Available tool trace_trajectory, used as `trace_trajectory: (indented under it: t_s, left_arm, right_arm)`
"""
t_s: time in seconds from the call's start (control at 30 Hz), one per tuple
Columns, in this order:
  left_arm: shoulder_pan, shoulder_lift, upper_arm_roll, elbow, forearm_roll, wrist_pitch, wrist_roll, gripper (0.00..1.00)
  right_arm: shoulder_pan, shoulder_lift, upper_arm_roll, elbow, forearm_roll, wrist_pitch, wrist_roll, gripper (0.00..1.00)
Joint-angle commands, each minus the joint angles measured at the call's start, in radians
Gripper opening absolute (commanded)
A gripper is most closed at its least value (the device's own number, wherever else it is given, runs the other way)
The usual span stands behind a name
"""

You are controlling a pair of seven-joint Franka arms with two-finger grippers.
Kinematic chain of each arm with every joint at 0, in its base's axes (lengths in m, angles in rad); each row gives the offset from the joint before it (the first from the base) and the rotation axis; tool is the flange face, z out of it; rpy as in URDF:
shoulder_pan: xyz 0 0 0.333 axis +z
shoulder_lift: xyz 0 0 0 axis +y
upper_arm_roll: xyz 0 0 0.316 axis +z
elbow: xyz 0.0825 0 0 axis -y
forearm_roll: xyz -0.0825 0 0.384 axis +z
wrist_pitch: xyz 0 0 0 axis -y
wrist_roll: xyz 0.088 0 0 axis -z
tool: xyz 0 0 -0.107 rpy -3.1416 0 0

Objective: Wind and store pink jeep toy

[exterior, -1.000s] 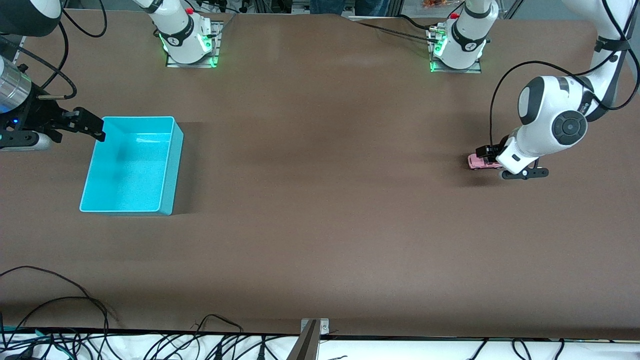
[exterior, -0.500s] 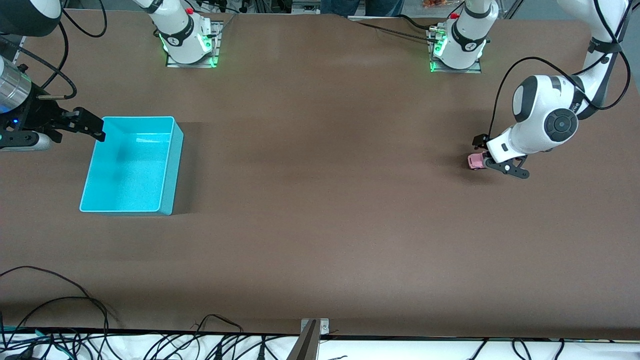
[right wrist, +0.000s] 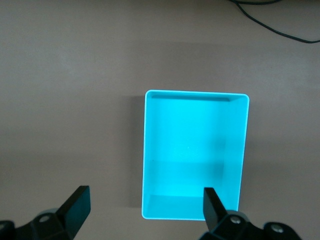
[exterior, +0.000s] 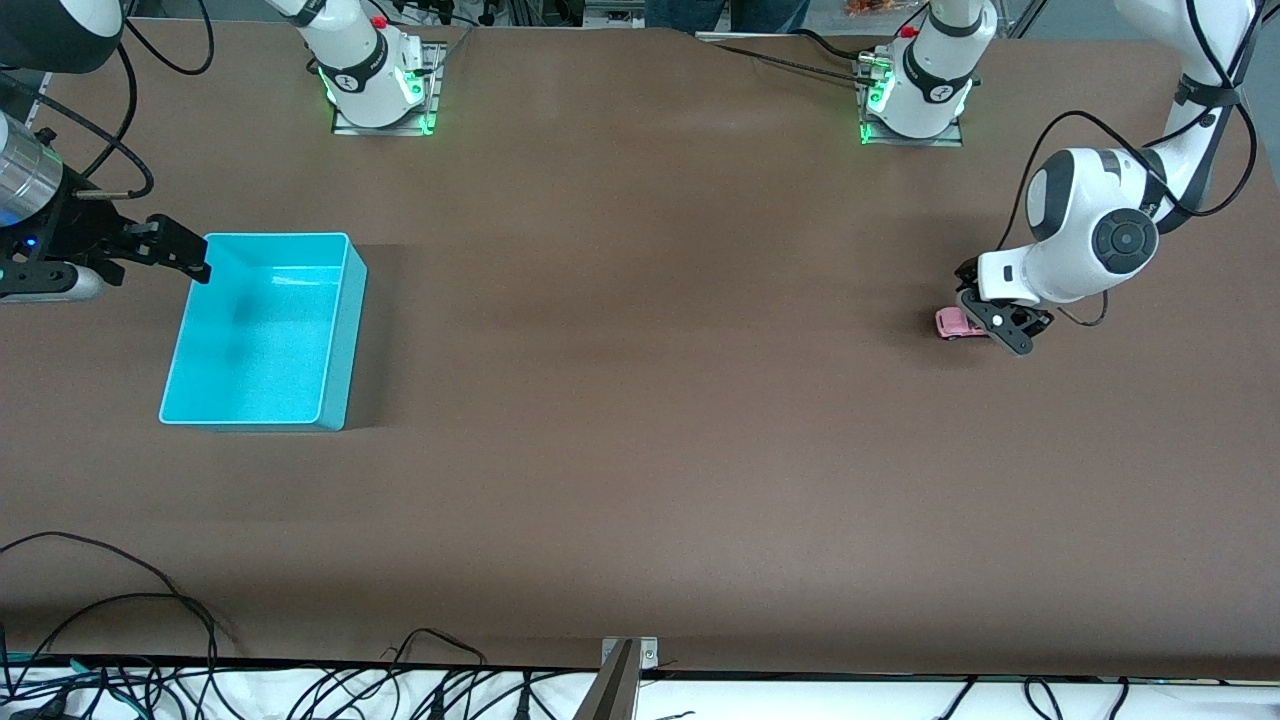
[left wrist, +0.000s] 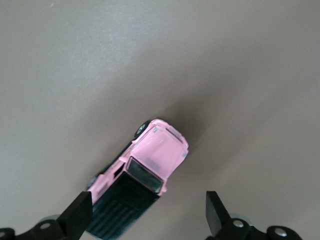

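I will hold the jeep by its black roof [left wrist: 122, 205] with my left gripper, so the pink jeep toy can be pulled back over the table for winding.
The pink jeep toy [exterior: 955, 323] stands on the brown table toward the left arm's end. In the left wrist view the jeep [left wrist: 159, 156] shows a pale-pink bonnet and a black roof. My left gripper [exterior: 988, 315] hangs low over it, open. The jeep's black roof end lies between the two fingers of the left gripper [left wrist: 147, 214], close to one finger, with a gap to the other. My right gripper [exterior: 172, 251] waits open and empty above the edge of the turquoise bin [exterior: 345, 330]. In the right wrist view the right gripper [right wrist: 145, 205] hangs over the corner of the empty bin [right wrist: 196, 93].
The two arm bases [exterior: 378, 75] [exterior: 915, 85] stand at the table's edge farthest from the front camera. Loose cables [exterior: 120, 640] and a metal bracket [exterior: 628, 655] lie along the edge nearest that camera. Bare brown table stretches between bin and jeep.
The left hand has turned about its wrist over the jeep and shifted slightly. The jeep has stayed in place. The right arm has not moved.
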Motion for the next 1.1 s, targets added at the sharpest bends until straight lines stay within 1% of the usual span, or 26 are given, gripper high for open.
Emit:
trace_trajectory:
  t_s: [0.0,0.1,0.2,0.3,0.6,1.07]
  left_arm:
    - [0.01,-0.006,0.006,-0.02,0.104,0.059,0.172,1.0]
    - [0.012,-0.002,0.009,-0.032,0.117,0.101,0.214,1.0]
    - [0.026,0.014,0.009,-0.046,0.138,0.153,0.306,1.0]
    - [0.039,0.014,0.011,-0.075,0.14,0.199,0.35,1.0]
    - [0.052,0.018,0.014,-0.108,0.14,0.244,0.433,1.0]
    - [0.067,0.044,0.028,-0.117,0.109,0.293,0.435,1.0]
  right_arm:
    - [-0.006,0.01,0.0,0.024,0.012,-0.01,-0.016,1.0]
    - [-0.006,0.01,0.0,0.024,0.012,-0.01,-0.016,1.0]
    - [-0.006,0.01,0.0,0.024,0.012,-0.01,-0.016,1.0]
    - [-0.006,0.01,0.0,0.024,0.012,-0.01,-0.016,1.0]
    - [-0.006,0.01,0.0,0.024,0.012,-0.01,-0.016,1.0]
    - [-0.006,0.01,0.0,0.024,0.012,-0.01,-0.016,1.0]
